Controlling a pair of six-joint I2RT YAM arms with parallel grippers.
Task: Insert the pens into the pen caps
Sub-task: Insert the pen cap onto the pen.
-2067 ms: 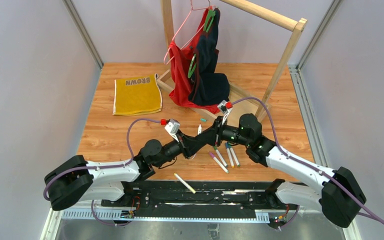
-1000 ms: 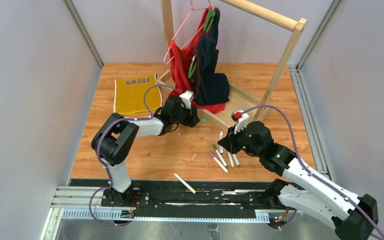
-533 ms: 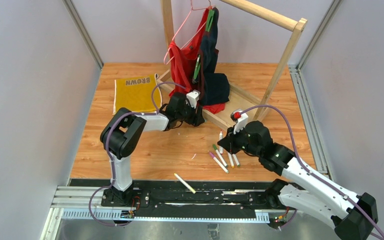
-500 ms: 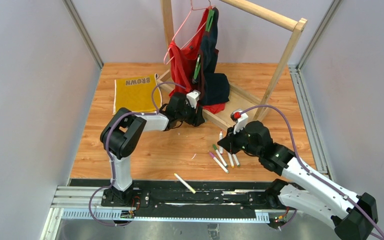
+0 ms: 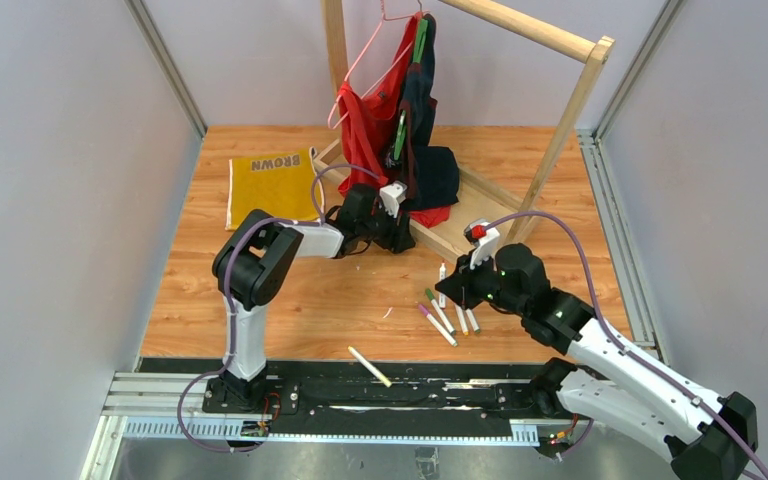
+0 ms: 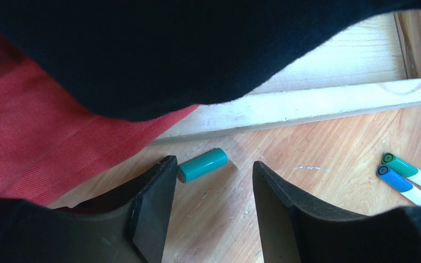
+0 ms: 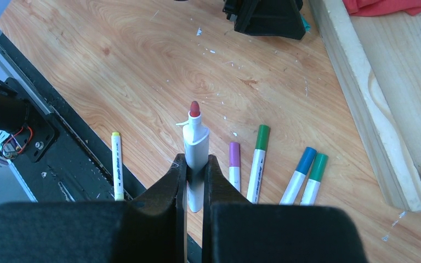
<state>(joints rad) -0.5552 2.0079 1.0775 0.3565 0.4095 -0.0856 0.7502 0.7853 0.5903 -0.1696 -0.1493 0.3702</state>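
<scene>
The teal pen cap should be grabbed next by my left gripper, by its sides toward the cap's closed end. The cap's opening then stays free for the pen to go in.
My left gripper is open and low over the table, against the rack's base rail. A short teal pen cap lies flat just past its fingertips, close to the left finger. In the top view the left gripper hides that cap. My right gripper is shut on a white pen whose bare red tip points forward. It is held above the table in the right gripper. Several capped pens lie side by side below, with purple, green, blue and teal caps.
A yellow-tipped pen lies at the table's near edge, on the black rail. The wooden rack with red and dark clothes stands at the back. A yellow cloth lies at back left, and a white scrap near the middle.
Both grippers met mid-table two seconds ago. The left arm has since swung back to the rack base and edged right. The right arm drew back, still holding the pen.
</scene>
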